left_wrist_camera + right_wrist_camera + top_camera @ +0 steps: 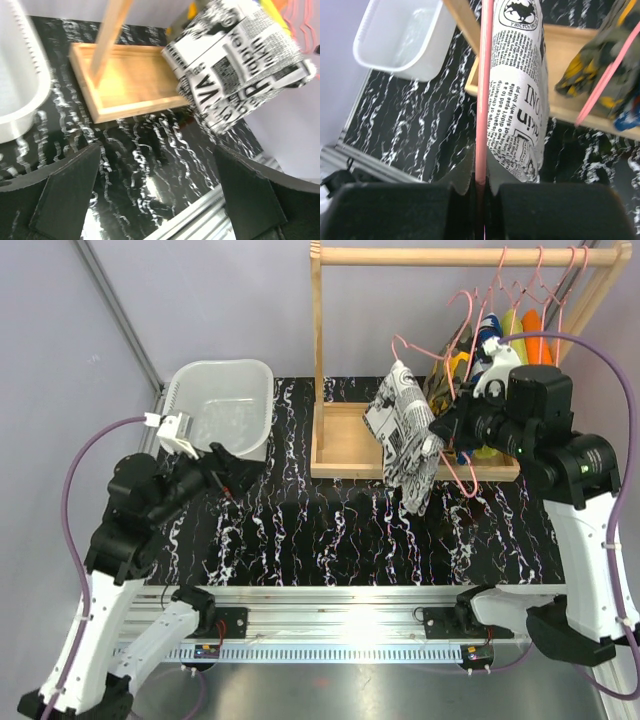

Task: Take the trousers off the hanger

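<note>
My left gripper needs to remove the trousers from the pink hanger next. It will grip the newsprint trousers' draped cloth (pixel 404 436) midway along, clear of the pink hanger's bar (pixel 453 471).
The black-white-grey newsprint trousers (pixel 406 435) hang on a pink hanger (pixel 425 365) held off the rail, above the table in front of the wooden rack. My right gripper (pixel 447 425) is shut on the pink hanger's bar (pixel 484 100), with the trousers (pixel 517 95) draped beside it. My left gripper (pixel 222 472) is open and empty, high over the table left of the trousers (pixel 240 67). The olive camouflage trousers (pixel 450 365) and the blue print trousers (pixel 488 340) hang on pink hangers at the rack's right; the camouflage pair also shows in the right wrist view (pixel 600 65).
A wooden rack with a tray base (pixel 345 445) and top rail (pixel 450 255) stands at the back. A clear plastic bin (pixel 225 405) sits at the back left. Lime-green (pixel 511 322) and orange (pixel 533 322) garments hang at the rail's right end.
</note>
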Robot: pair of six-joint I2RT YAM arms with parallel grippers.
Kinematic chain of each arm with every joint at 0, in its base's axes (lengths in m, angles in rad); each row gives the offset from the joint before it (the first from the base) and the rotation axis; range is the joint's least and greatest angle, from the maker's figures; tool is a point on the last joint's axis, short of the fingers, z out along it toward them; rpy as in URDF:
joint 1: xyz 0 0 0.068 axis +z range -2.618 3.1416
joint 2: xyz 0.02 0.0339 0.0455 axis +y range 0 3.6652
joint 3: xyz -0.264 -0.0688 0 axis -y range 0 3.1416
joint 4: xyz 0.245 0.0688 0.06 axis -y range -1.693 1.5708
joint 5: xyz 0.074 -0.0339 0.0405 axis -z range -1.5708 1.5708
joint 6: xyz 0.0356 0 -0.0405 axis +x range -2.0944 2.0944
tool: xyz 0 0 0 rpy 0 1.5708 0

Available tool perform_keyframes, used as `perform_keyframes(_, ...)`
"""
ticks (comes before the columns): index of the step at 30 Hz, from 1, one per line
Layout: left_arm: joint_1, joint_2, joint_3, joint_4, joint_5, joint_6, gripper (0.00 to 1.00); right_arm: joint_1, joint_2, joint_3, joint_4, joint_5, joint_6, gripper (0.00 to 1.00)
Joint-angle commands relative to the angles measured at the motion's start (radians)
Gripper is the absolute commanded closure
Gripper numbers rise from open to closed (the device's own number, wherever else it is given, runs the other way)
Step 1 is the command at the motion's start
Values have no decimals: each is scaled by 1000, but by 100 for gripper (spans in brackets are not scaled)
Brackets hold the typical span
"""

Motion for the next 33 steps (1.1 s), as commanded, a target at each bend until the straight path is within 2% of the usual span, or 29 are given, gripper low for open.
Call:
perform_keyframes(1, -118, 56, 53, 120, -73, -14, 1, 17, -106, -79, 202, -114, 30, 100)
perform_keyframes(3, -262, 92, 74, 111, -232, 19, 1, 18, -132, -151, 220, -144, 47, 100)
perform_keyframes(4, -323, 111, 100, 104, -386, 56, 1, 23, -155, -171, 240, -158, 51, 100)
perform_keyframes(5, -457, 160, 119, 93, -464, 75, 1, 23, -165, -205, 250, -166, 63, 100)
perform_keyframes(6, -525, 182, 132, 90, -542, 95, 1, 23, -172, -219, 259, -189, 73, 100)
perform_keyframes(7, -652, 208, 143, 91, -673, 137, 1, 24, -181, -228, 273, -200, 79, 100)
perform_keyframes(9, -768, 265, 157, 143, -783, 188, 1, 27, -185, -235, 268, -223, 102, 100)
perform_keyframes(10, -867, 280, 157, 198, -859, 246, 1, 29, -189, -235, 267, -224, 120, 100)
perform_keyframes(14, -1064, 374, 156, 344, -958, 423, 1, 34, -194, -224, 242, -230, 177, 100)
perform_keyframes(17, -1145, 458, 165, 440, -1047, 527, 1, 37, -208, -221, 228, -241, 206, 100)
perform_keyframes(22, -1166, 561, 168, 589, -1006, 589, 1, 35, -231, -209, 216, -252, 223, 100)
perform_keyframes(27, -1164, 694, 269, 607, -1072, 633, 1, 37, -244, -166, 211, -309, 243, 100)
perform_keyframes(33, -1150, 741, 303, 639, -1007, 613, 1, 37, -261, -136, 198, -318, 244, 100)
